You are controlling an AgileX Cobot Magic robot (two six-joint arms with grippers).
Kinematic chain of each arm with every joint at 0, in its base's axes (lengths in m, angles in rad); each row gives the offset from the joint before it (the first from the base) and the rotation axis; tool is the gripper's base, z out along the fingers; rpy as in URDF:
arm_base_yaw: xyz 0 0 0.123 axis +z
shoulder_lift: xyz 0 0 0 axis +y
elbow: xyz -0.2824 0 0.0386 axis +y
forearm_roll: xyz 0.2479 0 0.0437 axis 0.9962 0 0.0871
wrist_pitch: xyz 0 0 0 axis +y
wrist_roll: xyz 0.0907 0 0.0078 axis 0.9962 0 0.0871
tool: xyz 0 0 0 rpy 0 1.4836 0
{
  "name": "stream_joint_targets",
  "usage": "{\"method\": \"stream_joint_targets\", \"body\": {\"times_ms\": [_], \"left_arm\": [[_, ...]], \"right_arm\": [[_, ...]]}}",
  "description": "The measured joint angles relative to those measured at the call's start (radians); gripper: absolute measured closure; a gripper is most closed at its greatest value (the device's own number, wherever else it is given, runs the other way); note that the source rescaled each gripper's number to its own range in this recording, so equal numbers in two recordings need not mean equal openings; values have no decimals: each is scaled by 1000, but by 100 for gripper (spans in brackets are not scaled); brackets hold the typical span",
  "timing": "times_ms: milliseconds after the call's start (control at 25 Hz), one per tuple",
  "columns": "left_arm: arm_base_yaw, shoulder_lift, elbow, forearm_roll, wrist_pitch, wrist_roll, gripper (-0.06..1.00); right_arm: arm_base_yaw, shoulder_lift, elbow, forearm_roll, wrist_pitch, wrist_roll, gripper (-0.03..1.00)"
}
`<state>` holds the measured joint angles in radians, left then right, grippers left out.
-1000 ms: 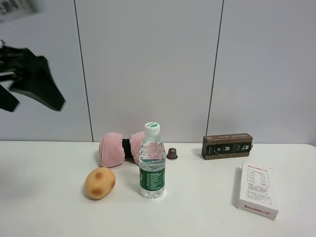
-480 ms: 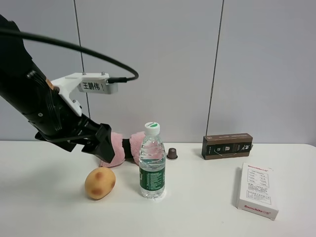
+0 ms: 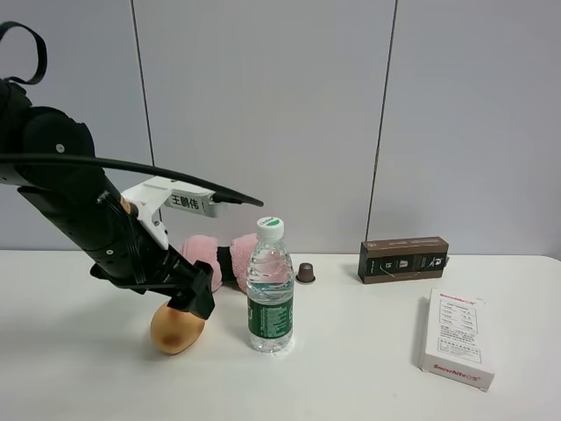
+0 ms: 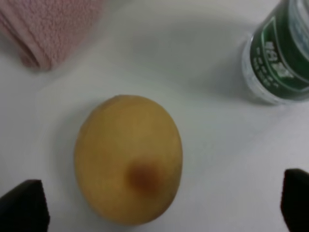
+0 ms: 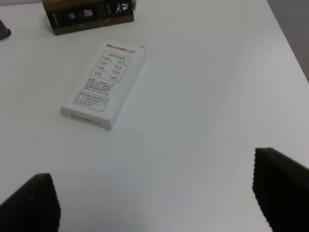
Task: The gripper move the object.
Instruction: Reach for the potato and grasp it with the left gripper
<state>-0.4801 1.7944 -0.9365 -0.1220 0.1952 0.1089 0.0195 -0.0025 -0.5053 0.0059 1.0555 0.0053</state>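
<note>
My left gripper's fingers are above the top of the yellow-orange potato (image 3: 175, 331) (image 4: 128, 159). My left gripper should move down first, then close on the potato.
The object, a yellow-orange egg-shaped potato (image 3: 175, 331) with a brownish blotch, lies on the white table left of the water bottle. My left gripper (image 3: 191, 303), on a bulky black arm with a white label tag (image 3: 186, 202), hangs right above the potato and hides its top. In the left wrist view the potato (image 4: 128, 159) sits between the two black fingertips (image 4: 24, 205) of the left gripper (image 4: 160, 205), which is open and not touching it. My right gripper (image 5: 154, 195) is open and empty above bare table, and it is out of the exterior view.
A water bottle (image 3: 270, 289) stands just right of the potato. A pink rolled towel (image 3: 210, 259) and a small brown capsule (image 3: 305, 273) lie behind. A dark brown box (image 3: 403, 259) and a white box (image 3: 456, 338) lie to the right.
The left arm has swung in from the upper left and come down, so its gripper now sits just over the potato. The potato, the bottle and the boxes have not moved.
</note>
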Motion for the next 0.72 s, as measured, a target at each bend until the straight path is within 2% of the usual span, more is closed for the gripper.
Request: {"method": "stream_joint_targets", "body": {"times_ms": [360, 720], "left_arm": [[11, 82, 0, 3, -75, 0, -6], [33, 108, 0, 14, -103, 0, -6]], "right_arm": [[0, 0, 0, 0, 0, 0, -3], [0, 0, 0, 0, 0, 0, -3]]}}
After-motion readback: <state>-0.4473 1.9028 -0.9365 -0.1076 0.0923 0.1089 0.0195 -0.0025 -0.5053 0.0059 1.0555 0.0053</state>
